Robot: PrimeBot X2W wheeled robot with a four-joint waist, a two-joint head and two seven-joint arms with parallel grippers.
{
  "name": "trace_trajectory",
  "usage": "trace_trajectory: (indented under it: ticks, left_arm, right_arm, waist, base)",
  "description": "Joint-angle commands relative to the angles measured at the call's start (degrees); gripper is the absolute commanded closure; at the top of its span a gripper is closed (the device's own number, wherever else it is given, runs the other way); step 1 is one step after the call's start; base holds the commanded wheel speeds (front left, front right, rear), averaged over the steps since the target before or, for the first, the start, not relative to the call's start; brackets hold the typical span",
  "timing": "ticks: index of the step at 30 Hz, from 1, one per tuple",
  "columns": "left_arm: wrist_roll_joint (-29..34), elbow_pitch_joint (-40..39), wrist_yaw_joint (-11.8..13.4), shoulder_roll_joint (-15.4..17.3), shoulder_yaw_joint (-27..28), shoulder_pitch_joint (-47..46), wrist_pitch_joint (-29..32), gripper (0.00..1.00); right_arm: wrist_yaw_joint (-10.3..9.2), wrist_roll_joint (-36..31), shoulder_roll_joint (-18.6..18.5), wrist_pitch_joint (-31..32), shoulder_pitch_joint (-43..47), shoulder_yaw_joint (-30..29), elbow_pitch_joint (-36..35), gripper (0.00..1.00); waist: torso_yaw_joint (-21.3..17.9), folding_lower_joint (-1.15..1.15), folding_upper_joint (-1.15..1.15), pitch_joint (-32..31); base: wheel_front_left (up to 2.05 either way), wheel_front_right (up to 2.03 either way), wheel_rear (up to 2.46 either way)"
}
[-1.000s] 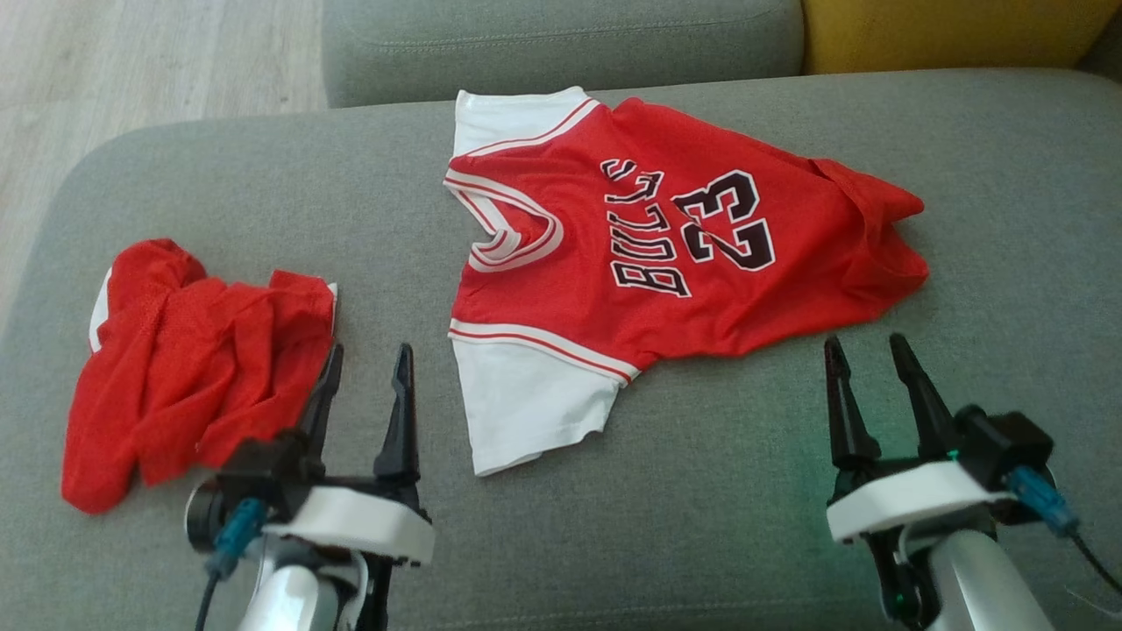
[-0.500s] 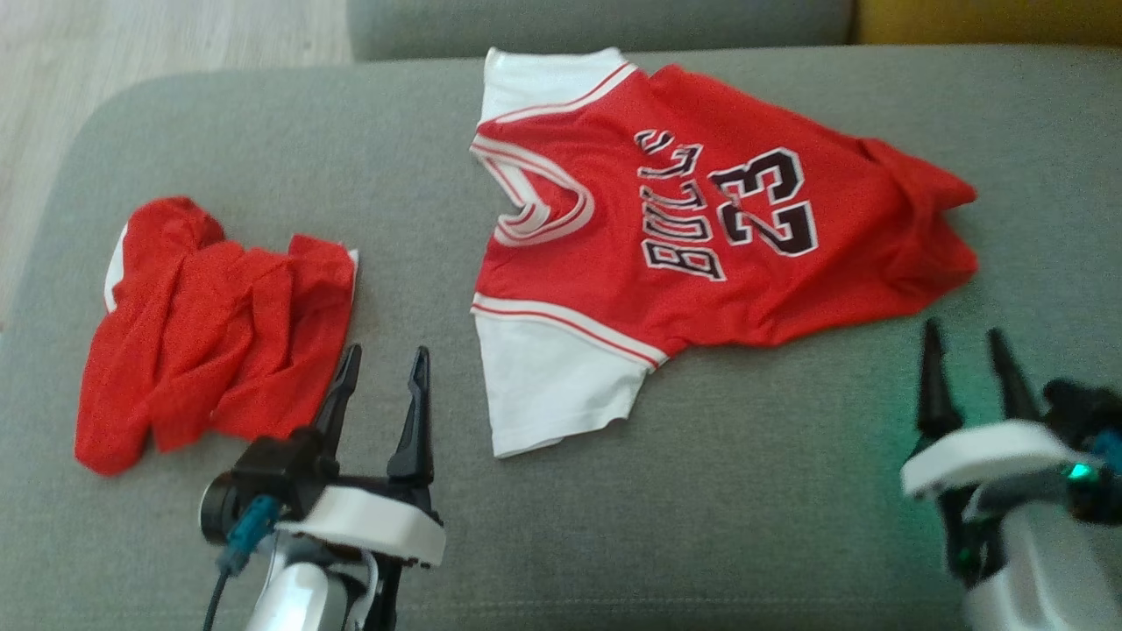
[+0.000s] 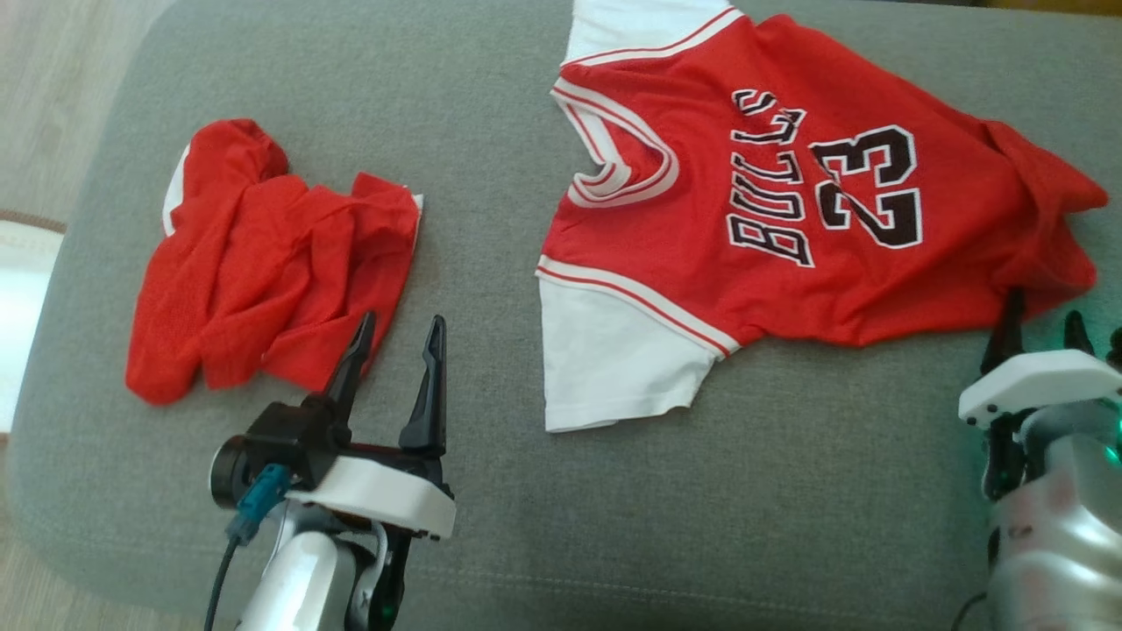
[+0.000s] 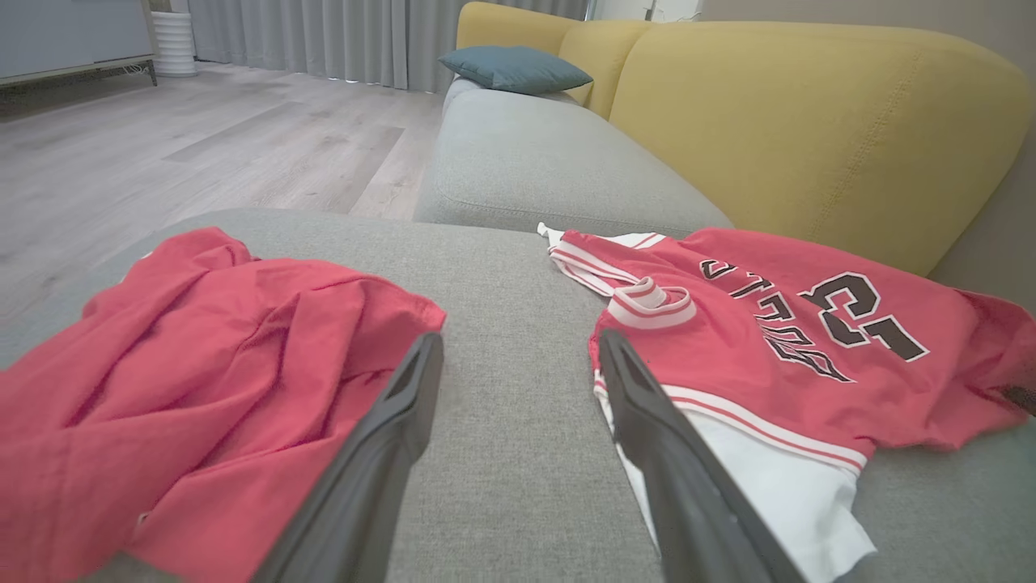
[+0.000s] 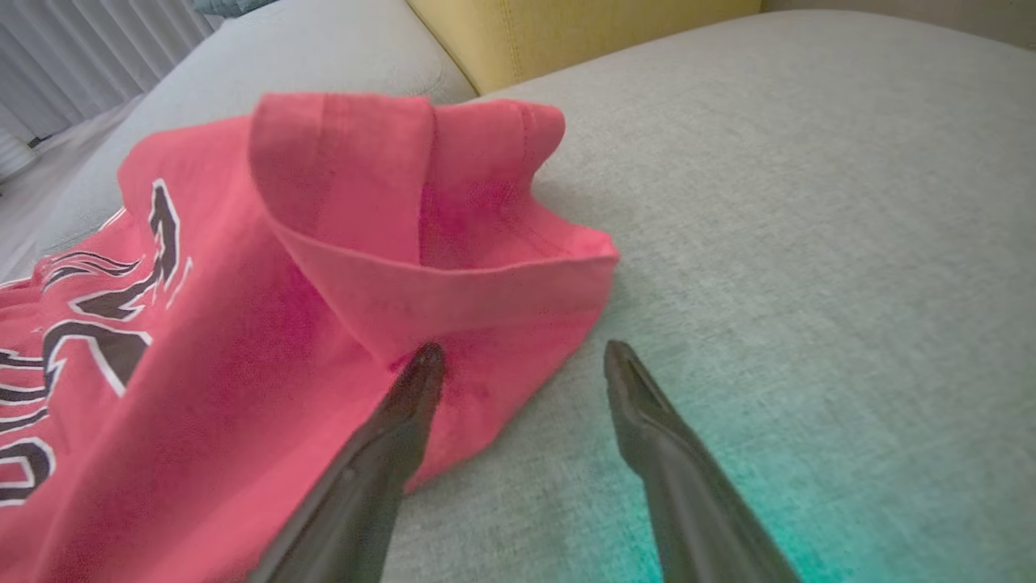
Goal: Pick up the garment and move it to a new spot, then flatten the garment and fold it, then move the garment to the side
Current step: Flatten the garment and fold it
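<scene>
The hem edge stands up in a fold while the lettered front lies flat, so my right gripper will pinch the jersey [image 3: 789, 219] next by its raised hem edge [image 3: 1060, 288].
A red jersey [image 3: 789, 219] with white sleeves and "BULLS 23" lettering lies spread on the grey sofa seat [image 3: 789, 491], its hem end bunched at the right. My right gripper [image 3: 1045, 307] is open at that hem corner. In the right wrist view the left finger of the right gripper [image 5: 523, 348] reaches over the folded hem of the jersey [image 5: 202, 324]. A crumpled red garment [image 3: 263, 263] lies at the left. My left gripper [image 3: 401, 321] is open at its near right corner, and in the left wrist view it [image 4: 518, 340] points between the red garment [image 4: 186, 364] and the jersey [image 4: 769, 348].
Behind the seat stand a yellow backrest [image 4: 809, 121] and a second grey seat with a blue cushion [image 4: 514, 69]. Wooden floor [image 3: 44, 88] lies past the seat's rounded left edge. Bare grey fabric runs along the seat's front, between the two arms.
The head camera has tilted and turned, so everything sits higher and further right. My right gripper has come up to the jersey's hem corner. The left gripper has hardly moved.
</scene>
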Motion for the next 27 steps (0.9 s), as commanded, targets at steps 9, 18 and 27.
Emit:
trace_trajectory:
  ticks: [9,18,27]
  left_arm:
    - [0.3,-1.9,-0.1,0.1,2.1,-2.5,-0.3,0.0]
    - [0.1,-1.4,0.3,0.1,2.3,-1.7,-0.3,0.0]
    - [-0.3,-1.6,1.2,0.1,2.5,1.3,-0.3,0.0]
  right_arm:
    - [0.22,-8.4,-0.2,-3.2,-8.3,-6.7,7.3,1.0]
    - [0.22,-7.8,-0.2,-4.7,-10.8,-3.5,9.1,1.0]
    - [0.22,2.3,-0.2,-4.8,-2.8,6.1,3.8,1.0]
  waist:
    - [0.4,0.0,0.0,0.9]
    - [-2.6,0.0,0.0,-2.1]
    - [-6.4,0.0,0.0,-7.3]
  base:
    - [0.0,0.0,0.0]
    - [0.0,0.0,0.0]
    - [0.0,0.0,0.0]
